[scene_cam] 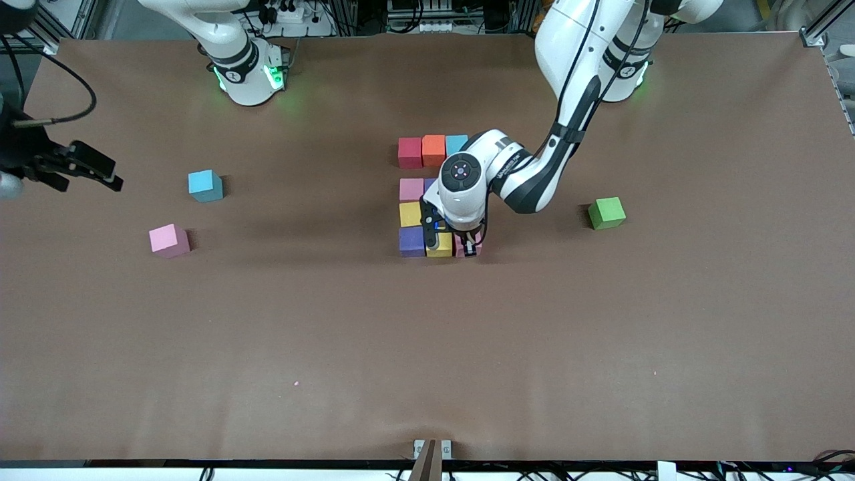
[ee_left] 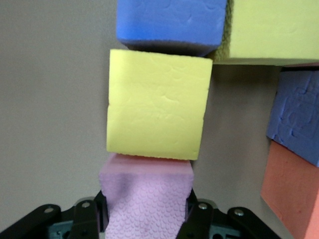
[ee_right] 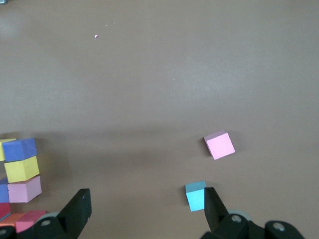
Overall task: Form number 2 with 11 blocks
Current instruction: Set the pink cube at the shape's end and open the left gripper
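Note:
The pink block's lower edge is still a little above the tabletop, higher than the bottom of the yellow block, so my left gripper should lower a little before it opens.
The blocks form a cluster mid-table: a red [scene_cam: 409, 152], orange [scene_cam: 433, 149] and light blue [scene_cam: 456, 143] row, then pink [scene_cam: 411, 189], yellow [scene_cam: 409, 214], and a nearest row of purple [scene_cam: 411, 241] and yellow [scene_cam: 439, 244]. My left gripper [scene_cam: 468, 247] is shut on a pink block [ee_left: 147, 199] that touches that yellow block [ee_left: 157, 104] at the row's end. The left arm hides part of the cluster. My right gripper [scene_cam: 93, 168] hangs open over the right arm's end of the table, holding nothing.
A loose light blue cube [scene_cam: 205, 186] and a loose pink cube [scene_cam: 169, 240] lie toward the right arm's end, below my right gripper [ee_right: 144, 209]. A green cube [scene_cam: 606, 213] sits alone toward the left arm's end.

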`<state>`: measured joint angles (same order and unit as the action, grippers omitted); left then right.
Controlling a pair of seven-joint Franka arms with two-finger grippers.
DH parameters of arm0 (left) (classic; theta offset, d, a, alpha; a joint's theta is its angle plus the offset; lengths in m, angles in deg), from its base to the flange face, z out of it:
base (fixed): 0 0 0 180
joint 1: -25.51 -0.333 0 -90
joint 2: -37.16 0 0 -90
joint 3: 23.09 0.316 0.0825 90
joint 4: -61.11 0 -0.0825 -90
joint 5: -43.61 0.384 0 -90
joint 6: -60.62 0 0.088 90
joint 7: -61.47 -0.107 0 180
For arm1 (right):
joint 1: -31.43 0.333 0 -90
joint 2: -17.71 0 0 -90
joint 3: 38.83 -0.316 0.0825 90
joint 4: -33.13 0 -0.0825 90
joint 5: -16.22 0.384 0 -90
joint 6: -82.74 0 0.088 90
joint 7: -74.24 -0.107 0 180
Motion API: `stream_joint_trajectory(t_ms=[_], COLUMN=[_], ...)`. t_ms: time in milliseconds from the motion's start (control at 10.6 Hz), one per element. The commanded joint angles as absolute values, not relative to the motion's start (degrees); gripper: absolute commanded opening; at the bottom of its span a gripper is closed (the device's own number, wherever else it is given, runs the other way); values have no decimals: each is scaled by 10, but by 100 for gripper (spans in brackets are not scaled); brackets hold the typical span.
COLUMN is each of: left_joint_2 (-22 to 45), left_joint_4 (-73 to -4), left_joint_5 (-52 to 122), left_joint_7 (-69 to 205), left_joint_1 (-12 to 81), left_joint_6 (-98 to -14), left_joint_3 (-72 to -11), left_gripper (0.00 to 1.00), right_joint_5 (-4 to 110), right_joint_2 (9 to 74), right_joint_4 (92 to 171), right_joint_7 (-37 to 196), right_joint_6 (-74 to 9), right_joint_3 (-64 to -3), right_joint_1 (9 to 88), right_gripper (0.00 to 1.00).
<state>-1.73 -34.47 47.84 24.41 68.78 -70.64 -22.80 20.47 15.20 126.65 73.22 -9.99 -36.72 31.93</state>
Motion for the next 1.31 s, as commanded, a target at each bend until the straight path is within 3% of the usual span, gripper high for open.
stream_joint_trajectory(t_ms=[0, 282, 563, 657, 751, 1221], left_joint_2=[-34, -38, -38, -38, -37, -24], left_joint_4=[-324, -321, -321, -322, -324, -328], left_joint_5=[488, 487, 486, 483, 480, 484], left_joint_7=[236, 237, 239, 242, 244, 243], left_joint_1=[691, 692, 700, 700, 700, 700], left_joint_6=[-699, -699, -699, -699, -699, -672], left_joint_3=[-226, -226, -226, -226, -226, -226], left_gripper=[46, 47, 56, 75, 100, 100], right_joint_5=[184, 156, 156, 156, 157, 161], right_joint_2=[163, 161, 161, 162, 163, 162], right_joint_4=[1243, 1244, 1242, 1243, 1243, 1245], right_joint_7=[728, 763, 763, 765, 768, 801], right_joint_6=[-81, -80, -101, -114, -116, -95], right_joint_3=[-376, -445, -456, -456, -456, -455], right_joint_1=[318, 252, 243, 243, 244, 241], right_gripper=[100, 100, 100, 100, 100, 100])
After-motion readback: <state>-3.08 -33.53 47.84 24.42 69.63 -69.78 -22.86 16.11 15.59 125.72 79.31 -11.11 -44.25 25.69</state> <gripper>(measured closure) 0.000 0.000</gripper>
